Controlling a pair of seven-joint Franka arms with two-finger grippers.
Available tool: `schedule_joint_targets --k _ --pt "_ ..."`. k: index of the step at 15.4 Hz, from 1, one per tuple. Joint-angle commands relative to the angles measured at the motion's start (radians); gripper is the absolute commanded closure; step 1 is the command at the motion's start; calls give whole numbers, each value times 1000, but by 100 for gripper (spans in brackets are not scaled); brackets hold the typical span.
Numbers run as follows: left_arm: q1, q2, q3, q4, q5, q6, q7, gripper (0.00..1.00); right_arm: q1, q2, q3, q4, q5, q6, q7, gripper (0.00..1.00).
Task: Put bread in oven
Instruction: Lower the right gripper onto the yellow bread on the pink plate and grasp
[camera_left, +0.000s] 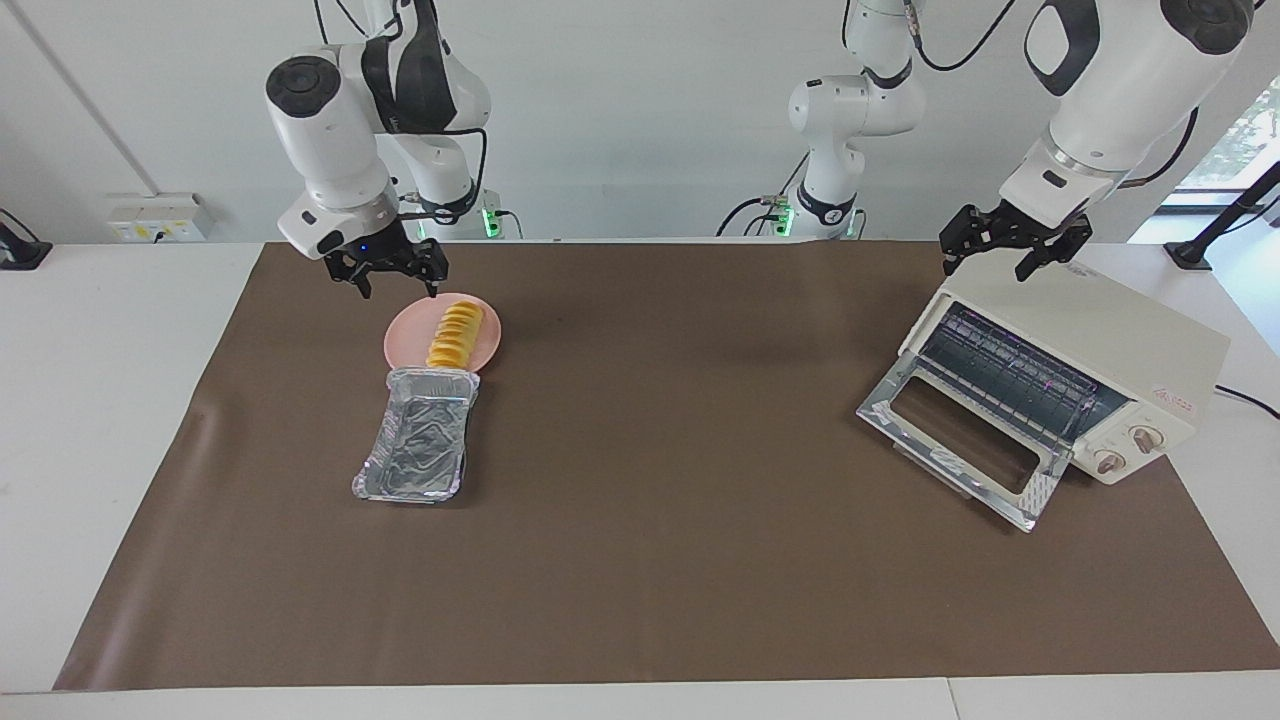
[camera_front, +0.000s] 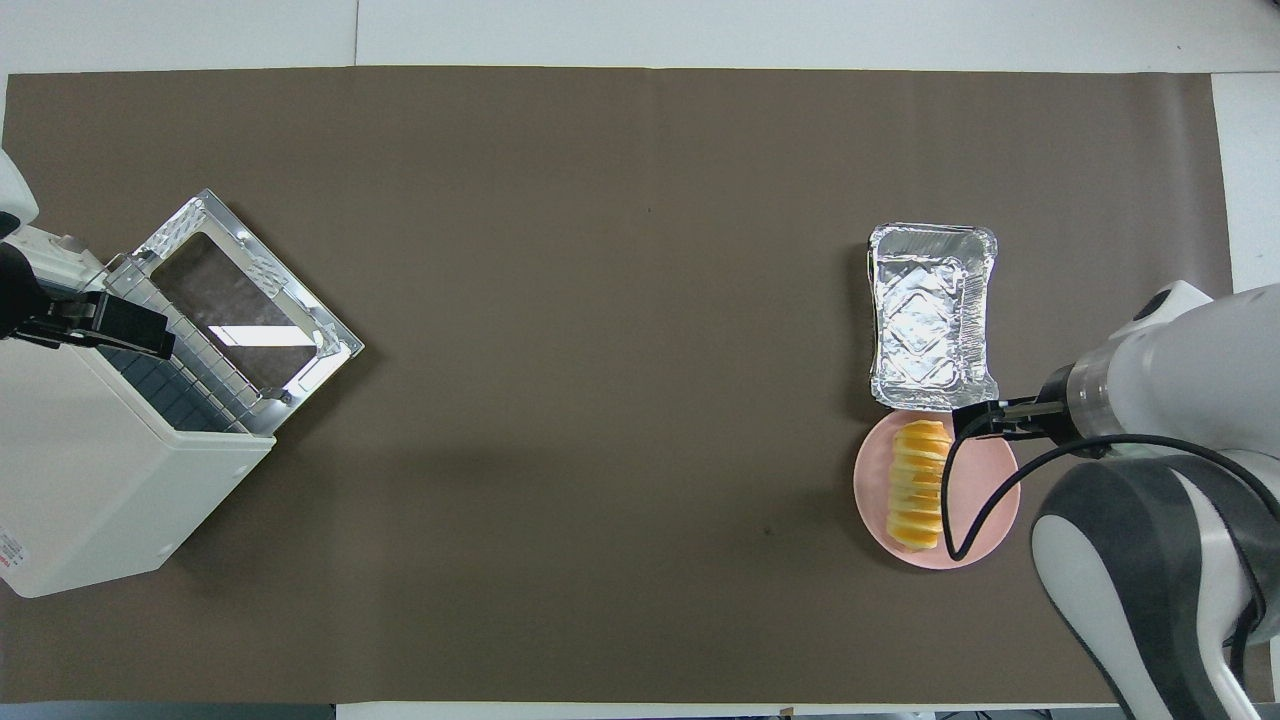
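Next, my right gripper grips the bread (camera_front: 924, 438) by its middle to move it into the foil tray (camera_front: 931, 314) for baking.
The bread (camera_left: 455, 335) is a ridged golden-yellow loaf lying on a round pink plate (camera_left: 405, 350) toward the right arm's end of the table. It also shows in the overhead view (camera_front: 918, 485), on the plate (camera_front: 872, 485). My right gripper (camera_left: 397, 285) is open and empty, in the air over the plate's edge nearer the foil tray, and it is apart from the bread. In the overhead view the right gripper (camera_front: 975, 422) is beside the loaf. The cream-white oven (camera_left: 1100, 330) (camera_front: 80, 480) stands at the left arm's end with its glass door (camera_left: 960, 430) dropped open and its wire rack showing. My left gripper (camera_left: 990, 262) (camera_front: 120, 325) is open and empty over the oven's top.
A crinkled silver foil tray (camera_left: 418, 440) (camera_front: 930, 315) lies touching the plate, farther from the robots than it. A brown mat (camera_left: 640, 560) covers the table between the plate and the oven. The left arm's base stands at the back, between the two grippers.
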Motion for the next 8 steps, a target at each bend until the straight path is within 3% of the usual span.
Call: schedule_joint_targets --k 1,8 --pt "11 -14 -5 -4 -15 2 0 0 23 28 -2 -58 17 82 12 0" --pt "11 -14 -5 -4 -15 2 0 0 51 88 -2 -190 43 237 187 0"
